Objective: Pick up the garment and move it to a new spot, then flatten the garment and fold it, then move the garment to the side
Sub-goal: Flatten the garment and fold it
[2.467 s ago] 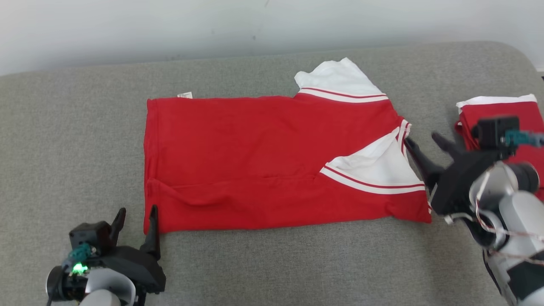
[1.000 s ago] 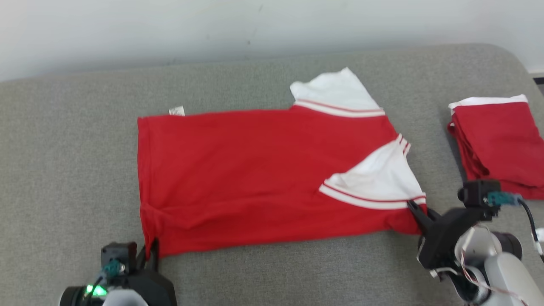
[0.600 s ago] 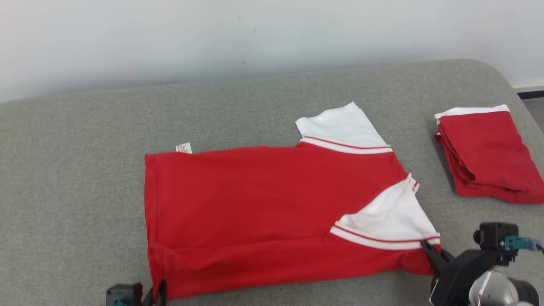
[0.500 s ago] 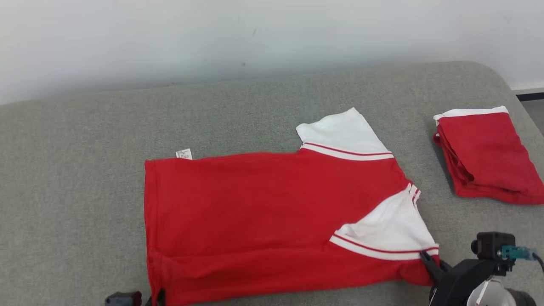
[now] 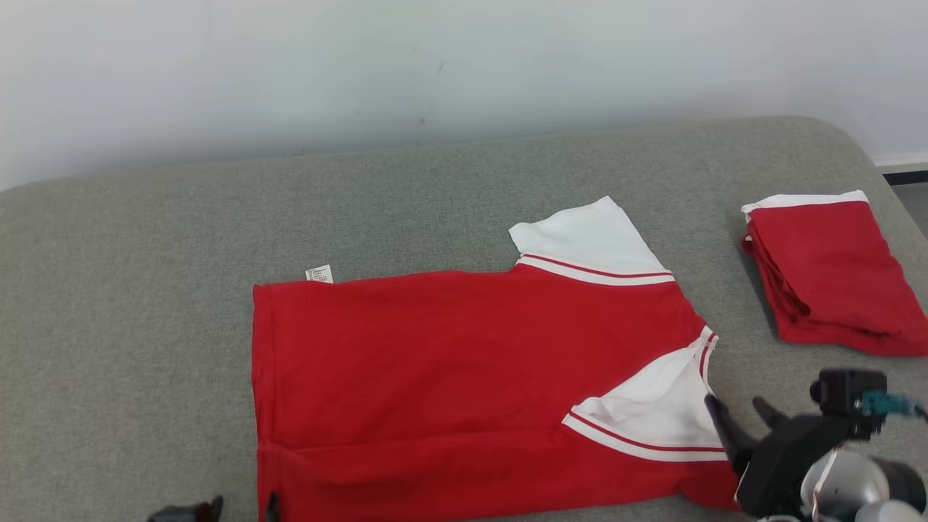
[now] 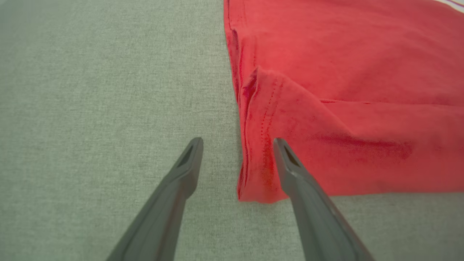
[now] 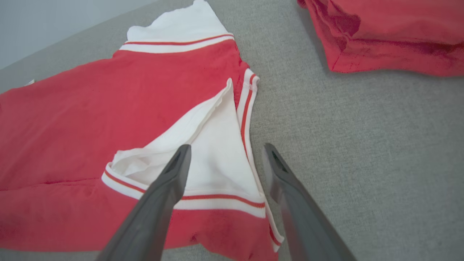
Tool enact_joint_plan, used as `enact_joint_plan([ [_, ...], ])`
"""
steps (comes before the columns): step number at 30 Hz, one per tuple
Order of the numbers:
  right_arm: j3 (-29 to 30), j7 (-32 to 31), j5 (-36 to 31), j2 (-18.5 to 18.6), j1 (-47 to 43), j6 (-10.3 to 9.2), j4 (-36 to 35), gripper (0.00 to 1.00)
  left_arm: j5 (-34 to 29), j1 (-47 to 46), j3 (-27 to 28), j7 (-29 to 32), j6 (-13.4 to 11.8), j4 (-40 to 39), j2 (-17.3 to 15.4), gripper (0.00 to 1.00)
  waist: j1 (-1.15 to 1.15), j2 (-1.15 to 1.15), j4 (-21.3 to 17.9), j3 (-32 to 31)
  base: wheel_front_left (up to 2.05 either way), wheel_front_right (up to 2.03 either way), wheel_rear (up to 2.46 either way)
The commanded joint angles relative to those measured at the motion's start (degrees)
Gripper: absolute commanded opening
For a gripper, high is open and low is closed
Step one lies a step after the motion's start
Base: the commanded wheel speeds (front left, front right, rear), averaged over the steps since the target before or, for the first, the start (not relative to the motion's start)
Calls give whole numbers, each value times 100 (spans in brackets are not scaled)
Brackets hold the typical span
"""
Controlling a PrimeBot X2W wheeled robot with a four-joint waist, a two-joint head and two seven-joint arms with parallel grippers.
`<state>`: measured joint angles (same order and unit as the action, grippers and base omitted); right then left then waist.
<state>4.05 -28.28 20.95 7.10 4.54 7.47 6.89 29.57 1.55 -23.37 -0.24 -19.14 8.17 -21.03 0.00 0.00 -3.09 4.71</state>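
My right gripper should next grab the garment by its white sleeve [image 5: 665, 404]. Then it can fold the garment into a neat shape over its red body [image 5: 417, 357].
The garment [image 5: 464, 362], a red shirt with white sleeves, lies partly folded on the grey padded surface [image 5: 130, 326], its near side and sleeve turned in over the body. My left gripper [image 5: 244, 504] is open at the shirt's near left hem corner. In the left wrist view that gripper [image 6: 237, 143] straddles the garment's [image 6: 344, 90] corner edge, one finger over the cloth and the other over bare surface. My right gripper [image 5: 736, 409] is open at the near right sleeve. In the right wrist view its fingertips [image 7: 226, 148] hover over the garment's [image 7: 90, 108] white sleeve, gripping nothing.
A second red garment [image 5: 834, 268], folded, lies at the surface's right end, also seen in the right wrist view [image 7: 391, 32]. A pale wall [image 5: 435, 65] runs behind. Bare grey surface stretches left of the shirt and behind it.
Both grippers were shut on the shirt's near corners and have opened, letting the cloth go. The right gripper drew back slightly. The camera tilted, so the whole picture shifted.
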Motion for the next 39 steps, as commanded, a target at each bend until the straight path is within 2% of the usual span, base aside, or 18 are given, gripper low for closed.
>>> enact_joint_plan([
  [1,-21,-66,40,96,164,0,-43,100,35,-142,39,59,52,-109,-109,100,0,0,17,25,0,0,0],
  [4,-142,-340,35,356,571,0,-85,100,67,-521,60,441,167,-279,-318,100,0,0,63,110,0,0,0],
  [8,-369,-845,223,639,1280,0,118,100,138,-1300,96,946,344,-236,-431,100,0,0,96,301,0,0,0],
  [12,-505,-1144,354,756,1902,0,435,100,316,-1980,157,1238,491,-30,-337,100,0,0,120,527,0,0,0],
  [16,-729,-1327,420,861,2825,0,963,100,480,-2844,101,1676,765,477,-215,100,0,0,133,906,0,0,0],
  [20,-1030,-1291,377,941,3586,0,1513,100,448,-3653,-68,1999,1079,1165,-188,100,0,0,163,1220,0,0,0],
  [23,-1260,-1185,369,974,4025,0,1846,100,401,-4112,-129,2101,1199,1642,-136,100,0,0,155,1408,0,0,0],
  [28,-1535,-932,461,945,4526,0,2285,100,289,-4652,-222,2066,1297,2220,-102,100,0,0,129,1632,0,0,0],
  [34,-1806,-682,569,982,4892,0,2654,100,145,-5031,-315,1963,1301,2701,-51,100,0,0,120,1804,0,0,0],
  [39,-1966,-576,700,1027,5073,0,2870,100,222,-5149,-406,2020,1463,2955,74,100,0,0,126,1886,0,0,0],
])
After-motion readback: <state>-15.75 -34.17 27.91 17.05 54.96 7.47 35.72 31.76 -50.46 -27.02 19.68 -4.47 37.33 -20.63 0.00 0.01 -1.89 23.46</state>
